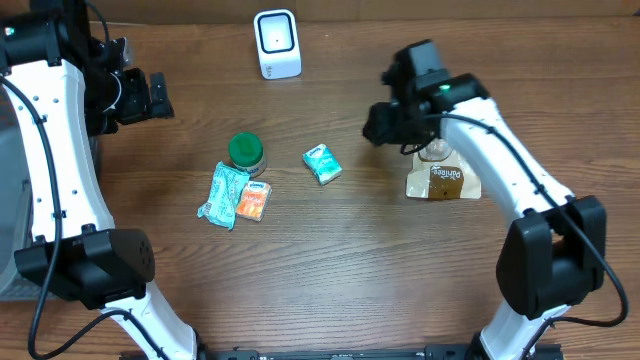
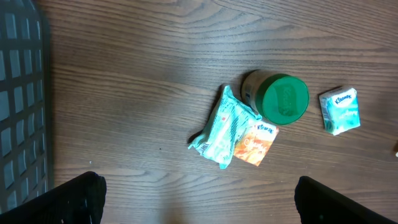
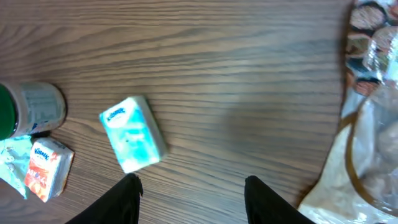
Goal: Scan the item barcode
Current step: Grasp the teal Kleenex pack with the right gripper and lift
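The robot will reach the teal Kleenex pack [image 1: 322,163] with its right gripper and take hold of the pack's end opposite its logo, so the rest of the pack stays uncovered for scanning the barcode.
A white barcode scanner [image 1: 276,42] stands at the back of the wooden table. A clear bag of baked goods with a brown label [image 1: 443,178] [image 3: 367,149] lies at the right. My right gripper [image 1: 385,125] [image 3: 193,182] hovers just left of that bag, open, with only bare wood between its fingers. A teal Kleenex pack [image 1: 322,163] [image 3: 132,134] lies left of it. My left gripper [image 1: 150,97] [image 2: 199,182] hangs wide open at the far left, holding nothing, well away from the items.
A green-lidded jar [image 1: 246,152] [image 2: 283,98], a teal wrapper [image 1: 222,195] [image 2: 224,127] and an orange Kleenex pack [image 1: 253,200] [image 2: 254,143] cluster left of centre. A grey mesh basket [image 2: 22,106] sits at the left edge.
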Robot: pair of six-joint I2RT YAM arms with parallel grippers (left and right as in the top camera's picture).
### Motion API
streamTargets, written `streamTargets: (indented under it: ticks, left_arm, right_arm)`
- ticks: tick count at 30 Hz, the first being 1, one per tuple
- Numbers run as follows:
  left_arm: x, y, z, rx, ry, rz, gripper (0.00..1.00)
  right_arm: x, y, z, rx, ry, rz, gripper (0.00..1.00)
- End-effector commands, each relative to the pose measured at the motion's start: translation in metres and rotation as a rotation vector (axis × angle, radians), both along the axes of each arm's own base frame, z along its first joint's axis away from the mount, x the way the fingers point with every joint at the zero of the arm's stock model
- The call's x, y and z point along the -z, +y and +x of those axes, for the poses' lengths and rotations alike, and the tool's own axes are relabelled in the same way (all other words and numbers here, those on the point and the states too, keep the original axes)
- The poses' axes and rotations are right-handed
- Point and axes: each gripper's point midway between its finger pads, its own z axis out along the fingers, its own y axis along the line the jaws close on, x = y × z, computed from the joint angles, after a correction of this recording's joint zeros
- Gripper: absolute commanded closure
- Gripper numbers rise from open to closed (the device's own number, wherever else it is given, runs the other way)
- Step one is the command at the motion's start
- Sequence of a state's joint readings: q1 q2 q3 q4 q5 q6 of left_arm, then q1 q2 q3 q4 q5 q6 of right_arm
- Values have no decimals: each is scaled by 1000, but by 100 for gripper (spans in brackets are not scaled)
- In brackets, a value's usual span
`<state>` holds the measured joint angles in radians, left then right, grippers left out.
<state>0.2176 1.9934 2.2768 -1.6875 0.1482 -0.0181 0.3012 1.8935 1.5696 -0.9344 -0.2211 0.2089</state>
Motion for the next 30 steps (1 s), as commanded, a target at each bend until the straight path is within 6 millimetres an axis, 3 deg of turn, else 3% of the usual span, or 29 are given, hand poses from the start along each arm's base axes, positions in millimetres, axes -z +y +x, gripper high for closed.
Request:
streamTargets:
  ticks: [1, 11, 22, 30]
  left_arm:
    - [-14, -1, -1, 20, -44, 15, 1]
    - [-14, -1, -2, 20, -44, 15, 1]
    - [-14, -1, -1, 20, -44, 15, 1]
    - [-14, -1, -1, 20, -44, 15, 0]
  right_arm:
    - [7, 18, -10, -63, 42, 74, 49]
    - [57, 45, -9, -117, 141, 157, 50]
    - [82, 60, -10, -144, 182, 204, 51]
    - [98, 70, -22, -165, 241, 239, 56]
